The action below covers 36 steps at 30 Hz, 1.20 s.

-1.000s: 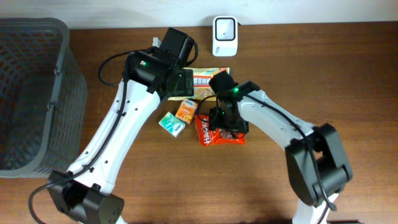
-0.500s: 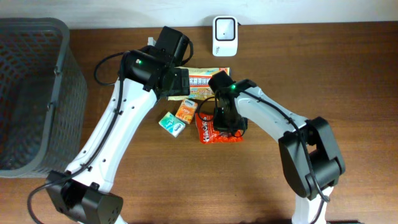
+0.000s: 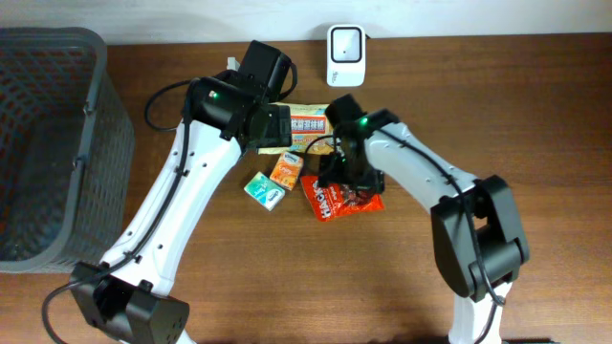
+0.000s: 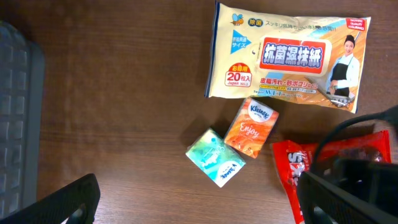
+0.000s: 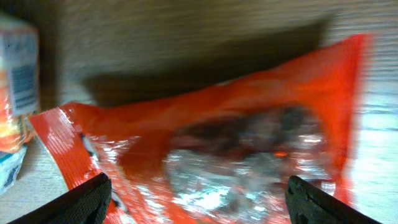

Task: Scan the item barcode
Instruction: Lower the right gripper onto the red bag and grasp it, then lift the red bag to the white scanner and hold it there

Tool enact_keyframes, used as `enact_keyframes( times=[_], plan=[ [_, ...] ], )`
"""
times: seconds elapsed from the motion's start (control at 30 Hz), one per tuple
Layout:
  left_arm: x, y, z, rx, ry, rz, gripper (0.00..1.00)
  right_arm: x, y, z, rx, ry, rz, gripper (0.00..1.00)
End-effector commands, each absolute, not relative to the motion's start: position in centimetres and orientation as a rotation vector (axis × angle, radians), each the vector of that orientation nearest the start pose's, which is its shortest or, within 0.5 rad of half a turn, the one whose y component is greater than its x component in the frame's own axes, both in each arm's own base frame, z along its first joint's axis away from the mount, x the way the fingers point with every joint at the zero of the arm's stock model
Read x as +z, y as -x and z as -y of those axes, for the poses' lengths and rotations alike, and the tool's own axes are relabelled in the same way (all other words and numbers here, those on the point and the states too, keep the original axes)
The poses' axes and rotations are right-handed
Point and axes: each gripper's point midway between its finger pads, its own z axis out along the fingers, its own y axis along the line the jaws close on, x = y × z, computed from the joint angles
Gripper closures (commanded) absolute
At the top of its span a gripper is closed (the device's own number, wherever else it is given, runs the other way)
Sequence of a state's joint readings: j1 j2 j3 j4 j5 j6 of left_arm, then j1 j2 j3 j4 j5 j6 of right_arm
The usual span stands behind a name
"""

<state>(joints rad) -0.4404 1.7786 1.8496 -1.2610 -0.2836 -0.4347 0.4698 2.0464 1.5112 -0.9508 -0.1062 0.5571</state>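
Note:
My right gripper grabs the red snack bag across its middle (image 3: 345, 199) from above next, so the bag's bottom stays uncovered to scan at the scanner (image 3: 344, 43).
A red snack bag (image 3: 352, 202) lies on the wooden table, crinkled and shiny in the right wrist view (image 5: 217, 137); no barcode shows on it. My right gripper (image 3: 348, 178) hovers right over it, open, and its fingers (image 5: 87, 199) stand wide apart on either side of the bag's middle. The white scanner (image 3: 344, 43) stands at the table's back edge. My left gripper (image 3: 275, 129) is open above the table, left of the bag (image 4: 292, 165), with nothing between its fingers (image 4: 78, 196).
A yellow wet-wipes pack (image 3: 311, 122) lies between the scanner and the bag. An orange tissue pack (image 3: 286, 171) and a teal one (image 3: 264, 190) sit just left of the bag. A grey mesh basket (image 3: 48, 143) fills the left side.
The red bag has turned a little, and my right gripper has shifted slightly toward the back. The left arm drew slightly back a second ago, then held still.

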Motion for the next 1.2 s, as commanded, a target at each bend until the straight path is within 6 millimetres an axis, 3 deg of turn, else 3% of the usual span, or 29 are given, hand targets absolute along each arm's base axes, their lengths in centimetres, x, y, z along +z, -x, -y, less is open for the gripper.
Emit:
enact_keyframes(
  times=[0.0,0.1,0.17,0.27,0.33,0.47,0.63,0.73,0.9,1.07,1.17],
  plan=[
    [22.4,-38.4,12.5,0.142,0.071,-2.693,0.0,0.4,-33.6,-19.5,0.104,-0.189,-3.156,0.11],
    [22.4,-38.4,12.4,0.143,0.071,-2.694,0.01,-1.0,-33.2,-18.9,0.044,-0.195,-3.182,0.25],
    [22.4,-38.4,12.4,0.143,0.071,-2.694,0.01,-1.4,-33.1,-18.9,0.035,-0.196,-3.192,0.61],
    [22.4,-38.4,12.4,0.143,0.071,-2.694,0.01,-1.3,-33.2,-18.9,0.037,-0.196,-3.189,0.88],
    [22.4,-38.4,12.4,0.143,0.071,-2.694,0.01,-1.1,-33.3,-18.9,0.035,-0.197,-3.19,0.95],
    [22.4,-38.4,12.4,0.143,0.071,-2.694,0.01,0.1,-33.7,-18.6,0.023,-0.206,-3.196,0.96],
    [22.4,-38.4,12.4,0.143,0.071,-2.693,0.01,2.7,-36.2,-18.2,0.053,-0.115,-3.153,0.96],
    [22.4,-38.4,12.4,0.143,0.071,-2.693,0.01,5.3,-38.8,-18.4,0.077,0.022,-3.076,0.96],
    [22.4,-38.4,12.4,0.143,0.071,-2.693,0.0,10.2,-43.1,-16.4,-0.078,0.042,-2.904,0.96],
    [22.4,-38.4,12.4,0.143,0.071,-2.692,0.01,13.1,-45.9,-15.3,-0.078,-0.013,-2.798,0.96],
    [22.4,-38.4,12.5,0.142,0.071,-2.692,0.0,14.9,-49.3,-15.7,-0.022,0.047,-2.661,0.96]
  ],
)
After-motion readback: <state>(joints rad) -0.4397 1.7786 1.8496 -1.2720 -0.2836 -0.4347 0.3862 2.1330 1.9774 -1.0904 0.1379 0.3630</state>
